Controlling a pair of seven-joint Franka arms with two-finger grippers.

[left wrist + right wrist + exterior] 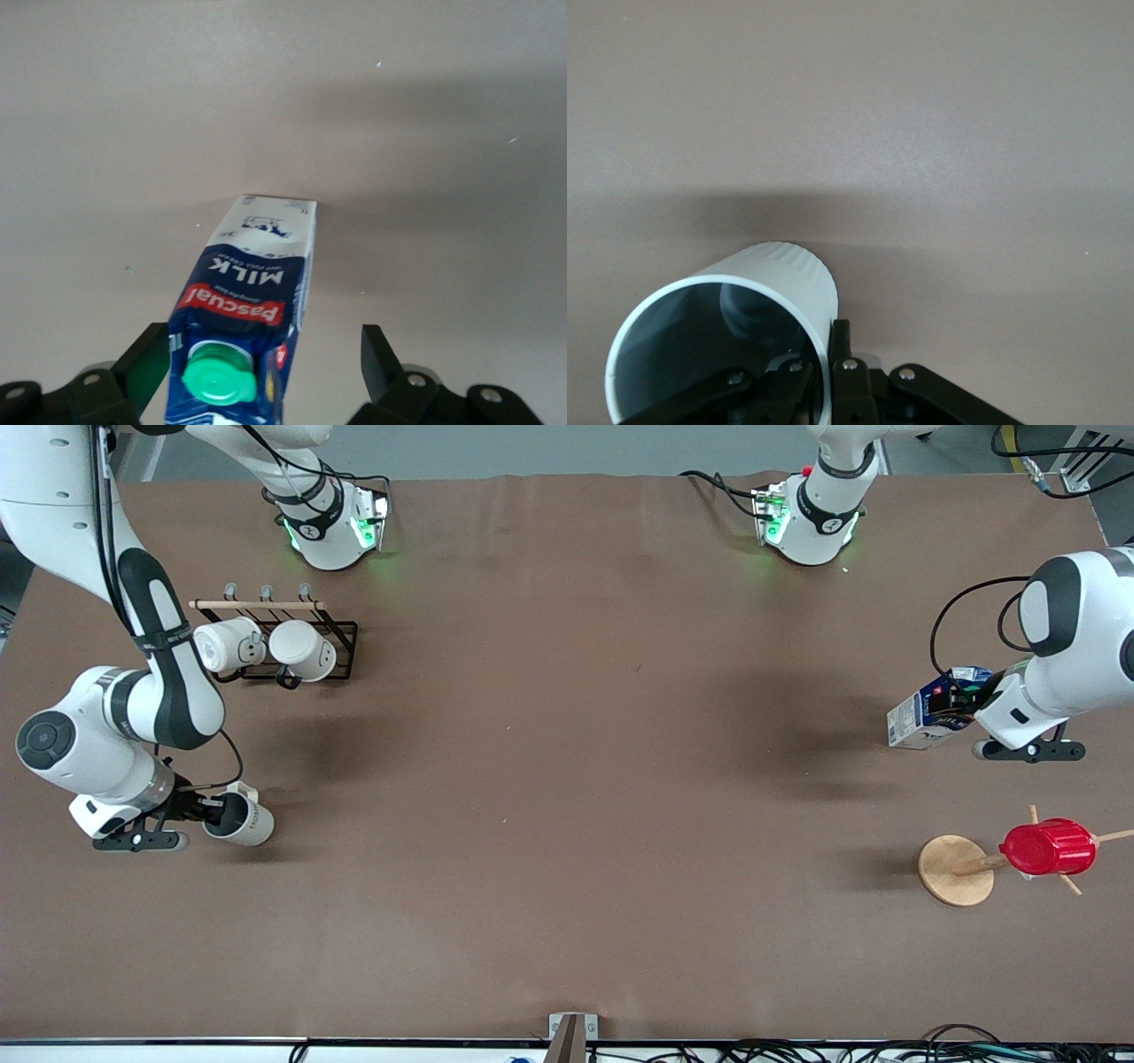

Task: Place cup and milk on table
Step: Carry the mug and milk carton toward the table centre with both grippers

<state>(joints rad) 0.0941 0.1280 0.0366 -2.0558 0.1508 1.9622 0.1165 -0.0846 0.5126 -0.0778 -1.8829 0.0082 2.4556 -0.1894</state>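
Observation:
Next, my left gripper grabs the milk carton by its top below the green cap, to place the milk on the tabletop.
The off-white cup is standing upright on the brown table near the right arm's end. My right gripper is shut on its rim, one finger inside and one outside; the right wrist view shows the cup and the gripper. The blue-and-white milk carton stands upright near the left arm's end, its base on the table. My left gripper is open around its top. In the left wrist view the carton with its green cap sits between the spread fingers.
A black rack with a wooden bar holds two rounder cream mugs, farther from the front camera than the cup. A wooden peg stand carries a red ribbed cup, nearer the camera than the milk.

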